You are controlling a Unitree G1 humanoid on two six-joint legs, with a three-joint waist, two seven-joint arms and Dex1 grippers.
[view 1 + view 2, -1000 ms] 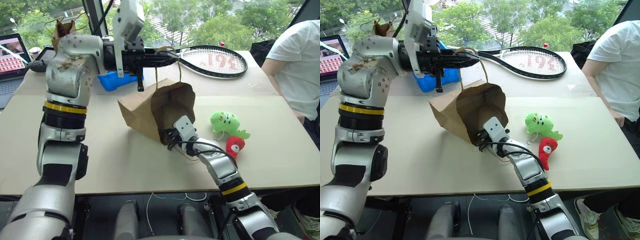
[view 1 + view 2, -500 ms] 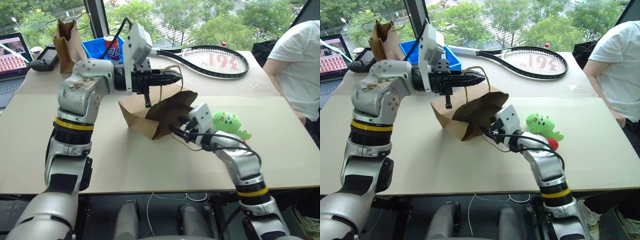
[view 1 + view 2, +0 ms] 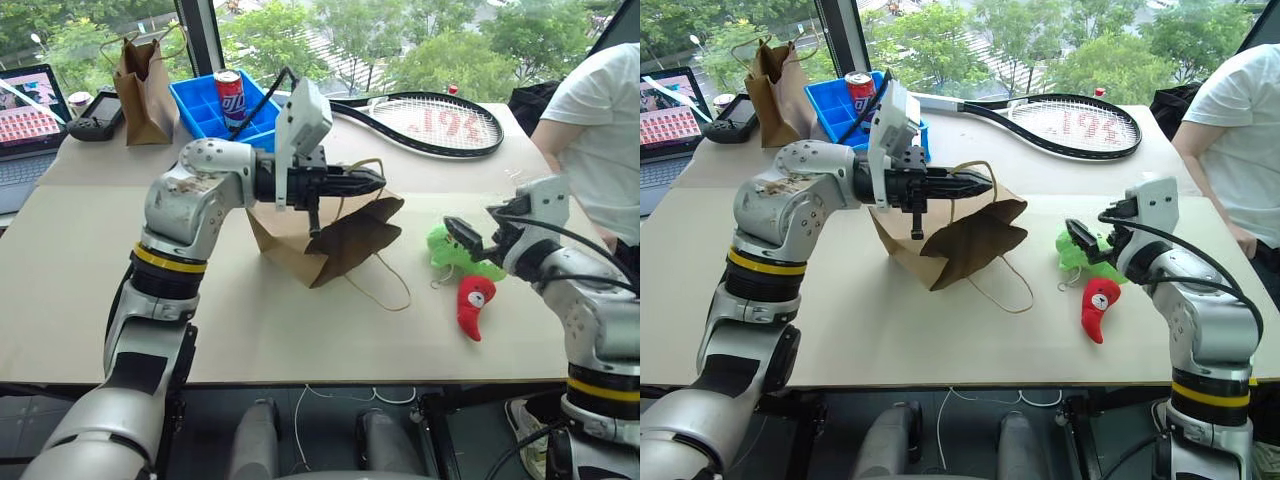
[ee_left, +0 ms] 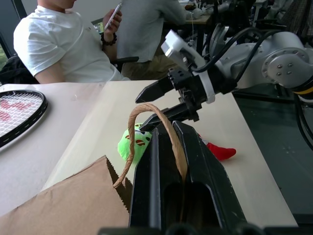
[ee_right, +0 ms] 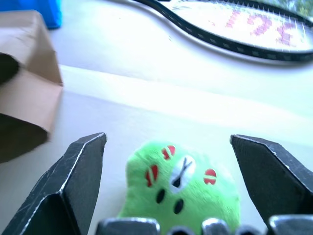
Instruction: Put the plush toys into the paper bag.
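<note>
The open fingers of my right gripper are still above the green toy (image 3: 440, 242) (image 5: 181, 181), so it is too early to close. The gripper should move about 3 cm toward the toy and lower about 2 cm first from here.
The paper bag (image 3: 330, 238) lies on its side on the table, mouth toward the toys. My left gripper (image 3: 372, 183) is shut on one cord handle (image 4: 164, 122) and holds the bag's upper edge up. The second handle (image 3: 392, 287) trails loose on the table. To the right of the bag lie the plush toys: the lime-green one (image 3: 448, 252) and, nearer me, the red chili-shaped one (image 3: 472, 304). My right gripper (image 3: 1096, 228) hangs open just over the green toy (image 5: 181, 181), one finger on each side of it, not touching.
A tennis racket (image 3: 430, 120) lies at the back. A blue bin (image 3: 205, 112) with a soda can (image 3: 231, 92), a darker brown paper bag (image 3: 143, 75) and a laptop (image 3: 25, 110) stand at the back left. A person in a white shirt (image 3: 590, 120) sits at the table's right side.
My right gripper came out of the bag's mouth, swung right to the green toy and opened. My left gripper sank a little with the handle, and the bag's mouth sagged.
</note>
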